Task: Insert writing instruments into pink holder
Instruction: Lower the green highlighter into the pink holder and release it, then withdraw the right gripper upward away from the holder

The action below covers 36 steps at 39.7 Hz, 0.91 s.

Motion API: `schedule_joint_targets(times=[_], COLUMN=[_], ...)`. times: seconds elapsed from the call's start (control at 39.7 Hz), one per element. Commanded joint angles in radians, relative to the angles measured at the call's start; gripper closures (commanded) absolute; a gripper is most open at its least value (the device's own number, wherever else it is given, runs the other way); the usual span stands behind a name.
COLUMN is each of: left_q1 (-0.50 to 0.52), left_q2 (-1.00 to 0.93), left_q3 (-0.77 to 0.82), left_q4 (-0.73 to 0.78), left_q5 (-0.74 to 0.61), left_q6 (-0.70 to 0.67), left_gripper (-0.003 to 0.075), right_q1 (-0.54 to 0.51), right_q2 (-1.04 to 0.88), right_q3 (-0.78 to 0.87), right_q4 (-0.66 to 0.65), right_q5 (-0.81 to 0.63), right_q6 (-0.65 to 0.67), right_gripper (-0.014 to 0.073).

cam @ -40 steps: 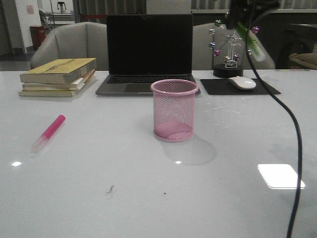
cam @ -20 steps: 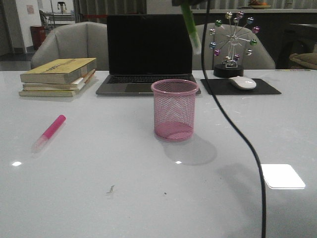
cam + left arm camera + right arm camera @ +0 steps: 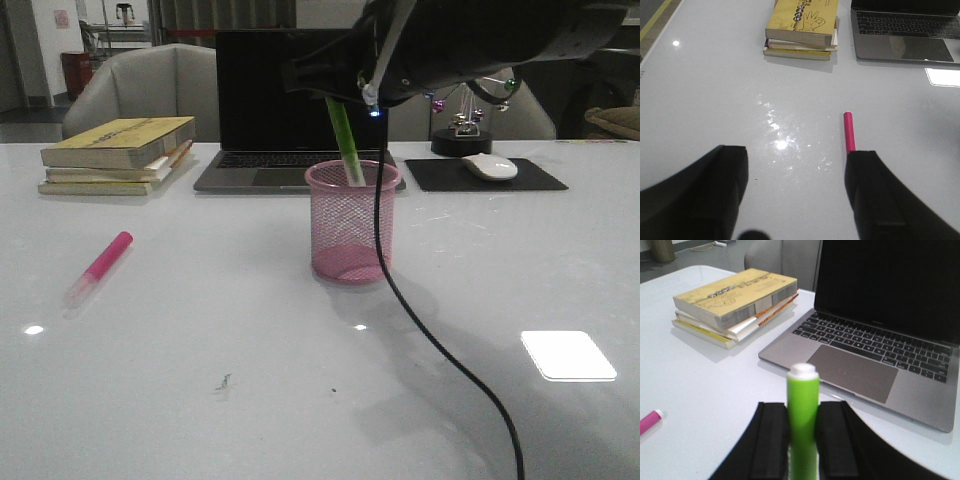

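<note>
My right gripper opens next, since the lime green highlighter's lower end (image 3: 355, 176) is inside the holder's rim. The lime green highlighter would stay in the pink holder (image 3: 351, 222).
The pink holder (image 3: 351, 222) stands mid-table in the front view. My right gripper (image 3: 335, 95) hangs just above its rim, shut on the lime green highlighter (image 3: 347, 142), whose lower end dips inside the cup. In the right wrist view the green highlighter (image 3: 803, 410) is pinched between the two black fingers (image 3: 772, 440) of the right gripper (image 3: 803, 447). The hot pink highlighter (image 3: 98, 267) lies flat on the table at the left. My left gripper (image 3: 796, 195) is open above the table, the pink highlighter (image 3: 849, 131) showing beside its one finger.
An open laptop with a dark screen (image 3: 298, 105) sits behind the cup. A stack of books (image 3: 118, 153) lies at the back left. A mouse (image 3: 488, 166) on a black pad and a ferris-wheel ornament (image 3: 462, 125) are at the back right. A black cable (image 3: 430, 340) hangs from my right arm.
My right arm has swung left and down from high at the back right, bringing the green highlighter over the cup and lowering its end inside the rim. The pink highlighter has not moved.
</note>
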Motion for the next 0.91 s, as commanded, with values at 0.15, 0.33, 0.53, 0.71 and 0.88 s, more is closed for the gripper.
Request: schedule_joint_targets(times=[0.15, 0.33, 0.53, 0.71, 0.88], left_q1=[0.000, 0.000, 0.000, 0.000, 0.000], left_q2=[-0.002, -0.002, -0.002, -0.002, -0.002], left_q3=[-0.037, -0.037, -0.037, -0.037, -0.037], left_q4=[-0.007, -0.007, -0.007, -0.007, -0.007], left_q5=[-0.077, -0.077, -0.077, -0.077, -0.081], left_q6=[-0.007, -0.007, -0.007, -0.007, -0.007], left_gripper=[0.0231, 0.0231, 0.0231, 0.0231, 0.0231], right_q1=[-0.002, -0.002, -0.008, -0.069, -0.165], right_q2=[-0.049, -0.050, -0.110, -0.247, -0.419], right_q3=[-0.026, -0.027, -0.027, -0.027, -0.027], right_q4=[-0.009, -0.009, -0.009, -0.009, -0.009], right_q5=[-0.063, -0.075, 0.006, 0.197, 0.393], right_q6=[-0.007, -0.007, -0.007, -0.007, -0.007], right_gripper=[0.0474, 0.0256, 0.0242, 0.0256, 0.0261])
